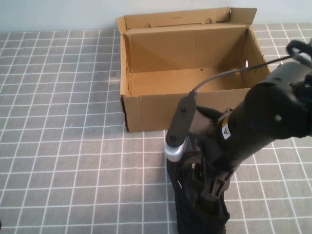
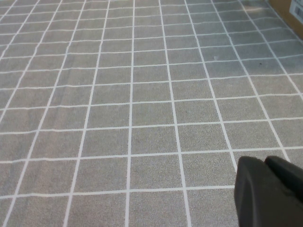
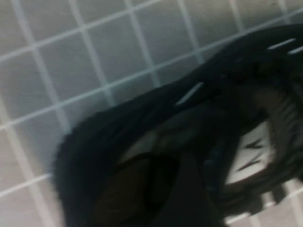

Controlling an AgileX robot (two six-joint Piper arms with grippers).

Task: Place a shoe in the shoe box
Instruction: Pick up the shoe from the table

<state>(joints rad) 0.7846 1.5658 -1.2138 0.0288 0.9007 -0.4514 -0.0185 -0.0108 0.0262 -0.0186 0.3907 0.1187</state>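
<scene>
I should next grab the black sneaker by its collar [image 3: 137,137] with my right gripper. I will then put the shoe [image 3: 142,118] into the shoe box.
The shoe [image 1: 187,214], a black mesh sneaker, lies on the tiled table just in front of the shoe box [image 1: 146,112], near the table's front edge. The box is brown cardboard, open at the top, its flaps upright and its inside bare. My right gripper [image 1: 208,187] is lowered onto the shoe's opening and stands open, with one dark finger [image 3: 184,198] reaching into the collar. The right wrist view is filled by the shoe [image 3: 142,118], with its white dash marks and white tongue label. My left gripper [image 2: 272,189] is shut and empty, low over bare tiles.
Grey tiles with white lines cover the table [image 1: 63,146]. A pale wall rises right behind the box. A corner of the box [image 2: 289,7] shows at the edge of the left wrist view. My right arm's cable [image 1: 229,73] arcs over the box's front wall.
</scene>
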